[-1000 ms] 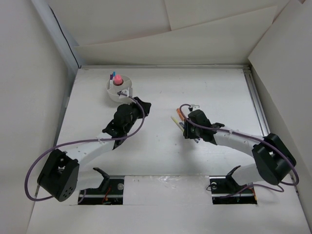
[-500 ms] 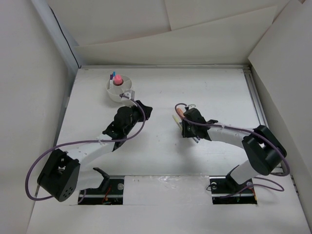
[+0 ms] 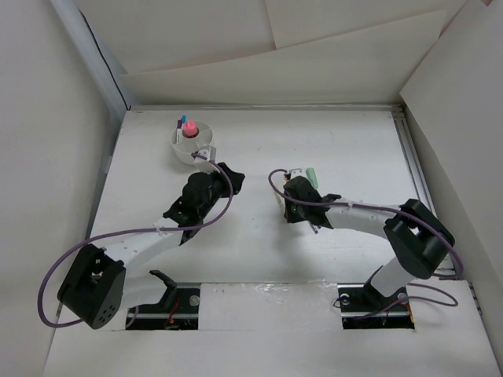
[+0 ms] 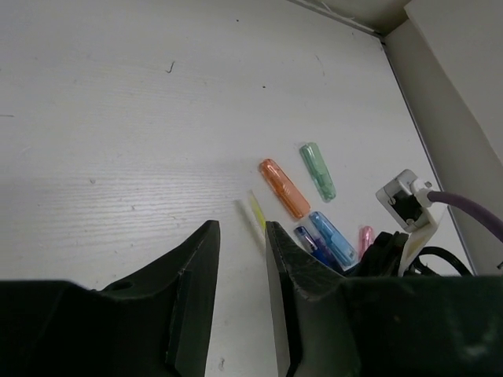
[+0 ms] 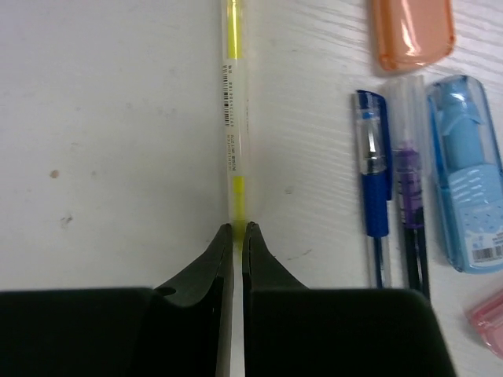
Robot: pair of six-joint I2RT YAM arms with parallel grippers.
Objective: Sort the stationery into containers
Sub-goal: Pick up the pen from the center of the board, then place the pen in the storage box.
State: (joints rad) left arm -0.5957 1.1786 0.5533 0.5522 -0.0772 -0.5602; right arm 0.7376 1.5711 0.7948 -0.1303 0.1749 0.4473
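My left gripper grabs the thin clear pen by its exposed end (image 3: 278,194) next, so the pen's other end stays free to enter the cup (image 3: 192,143).
My right gripper (image 5: 237,228) is shut on the near end of a thin clear pen with yellow ink (image 5: 232,118), which lies along the table. To its right lie a blue pen (image 5: 371,181), a purple pen (image 5: 410,181), a blue stick (image 5: 468,188), an orange stick (image 5: 413,31) and a pink stick (image 5: 491,314). A green stick (image 3: 312,174) shows beside the right gripper (image 3: 289,188). My left gripper (image 4: 240,228) is open and empty, just right of the white divided cup (image 3: 192,143), which holds a pink-capped glue stick (image 3: 189,132).
The left wrist view shows the same group: the orange stick (image 4: 283,187), the green stick (image 4: 317,170) and the blue stick (image 4: 332,236), with the right wrist's cable (image 4: 464,206) to the right of them. White walls close in the table on the left, far and right sides.
My right gripper has moved left and a little farther away, uncovering the green stick. The left arm has barely moved.
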